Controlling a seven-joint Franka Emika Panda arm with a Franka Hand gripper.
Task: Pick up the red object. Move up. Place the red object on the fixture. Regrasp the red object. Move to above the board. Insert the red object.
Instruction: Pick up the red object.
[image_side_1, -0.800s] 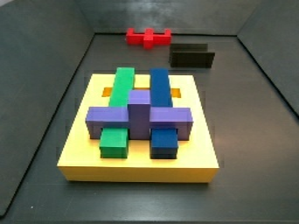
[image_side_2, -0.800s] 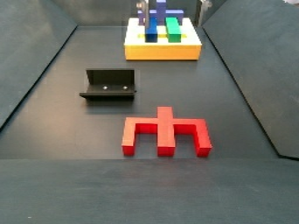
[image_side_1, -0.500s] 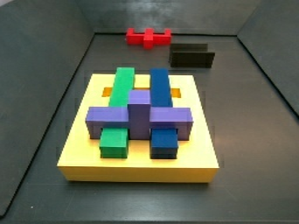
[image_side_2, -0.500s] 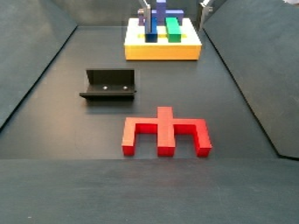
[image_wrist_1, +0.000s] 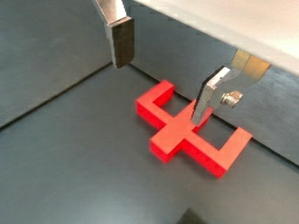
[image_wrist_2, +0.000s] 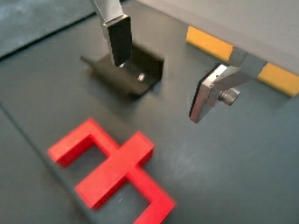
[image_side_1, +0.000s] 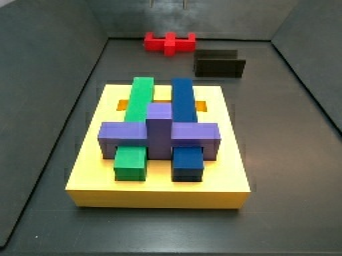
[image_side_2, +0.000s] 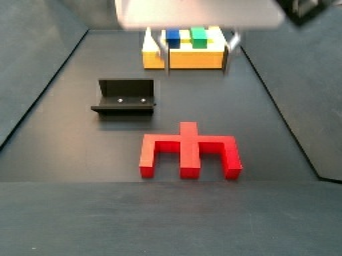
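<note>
The gripper will next take hold of the red object by its centre stub (image_side_1: 170, 42) (image_wrist_1: 193, 118). It should then lift the red object onto the fixture.
The red object (image_side_2: 190, 153) lies flat on the dark floor, a crossbar with two legs and a centre stub; it also shows far back as the red object (image_side_1: 170, 42). In both wrist views my gripper (image_wrist_1: 162, 93) hangs open above the floor with nothing between its fingers (image_wrist_2: 118, 44). The red object (image_wrist_1: 187, 133) lies just below and beside the gripper. The dark fixture (image_wrist_2: 126, 74) stands under one finger and shows as the fixture (image_side_2: 126, 97) near the red object. The yellow board (image_side_1: 160, 186) carries green, blue and purple blocks.
The gripper's pale housing (image_side_2: 201, 12) fills the top of a side view and hides part of the board (image_side_2: 187, 58). Grey walls (image_side_1: 54, 90) close in the floor on both sides. A yellow-orange edge of the board (image_wrist_2: 222, 48) shows behind the fingers.
The gripper's pale housing has come into a side view at the top, in front of the board. The red object, fixture and board have not moved.
</note>
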